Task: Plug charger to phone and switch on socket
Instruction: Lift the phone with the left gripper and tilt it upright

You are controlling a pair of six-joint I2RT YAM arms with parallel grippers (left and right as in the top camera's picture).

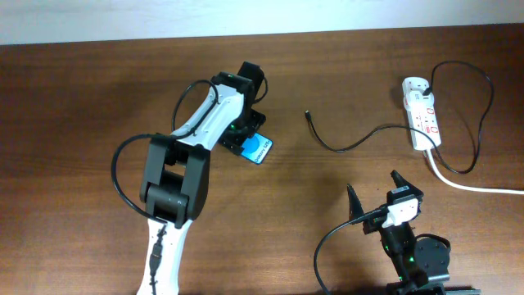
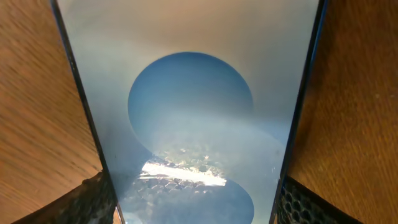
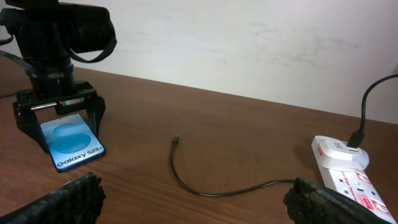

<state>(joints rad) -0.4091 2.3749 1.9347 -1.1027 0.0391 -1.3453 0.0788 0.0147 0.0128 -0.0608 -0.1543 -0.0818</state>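
My left gripper's fingers are against both long edges of the phone, so the phone would come up off the table if I lifted that gripper now.
The phone, blue screen up, lies flat on the table left of centre. My left gripper stands over it, a finger against each long edge. In the left wrist view the phone fills the frame between the jaws. The charger cable runs from the socket to its free plug, which lies loose on the table right of the phone. My right gripper is open and empty near the front edge. Its view shows the phone, the plug and the socket.
A thick white cord leaves the socket toward the right edge. The charger's white adapter sits plugged into the socket's far end, with cable looping behind it. A pale wall runs along the back of the wooden table.
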